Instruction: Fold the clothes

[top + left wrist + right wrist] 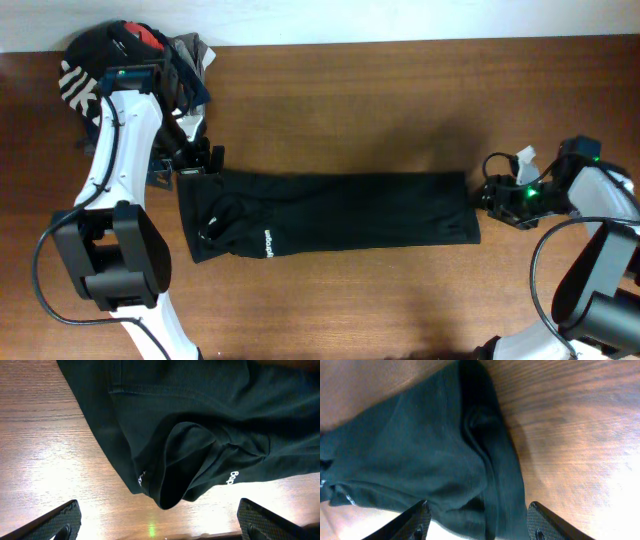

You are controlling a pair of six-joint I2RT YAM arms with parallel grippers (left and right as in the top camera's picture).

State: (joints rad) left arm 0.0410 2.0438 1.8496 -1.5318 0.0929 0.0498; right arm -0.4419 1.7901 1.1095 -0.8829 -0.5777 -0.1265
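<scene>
The robot will fold the black leggings (pixel 330 212) next: its right gripper will pick them up by the edge of their right end (pixel 472 210) and draw that end inward.
The black leggings (pixel 330 212) lie flat and stretched left to right across the middle of the table, with small white lettering near the front left. My left gripper (pixel 197 163) is open at the garment's upper left corner; in the left wrist view its jaws (pixel 157 522) are wide apart with the edge of the cloth (pixel 200 425) between them. My right gripper (pixel 492 196) is open at the garment's right end; in the right wrist view its jaws (pixel 477 522) straddle the edge of the cloth (pixel 420 455) without closing on it.
A pile of other garments, black with white letters, red and grey (pixel 130 55), sits at the back left corner behind my left arm. The wooden table (pixel 400 90) shows bare wood behind and in front of the leggings.
</scene>
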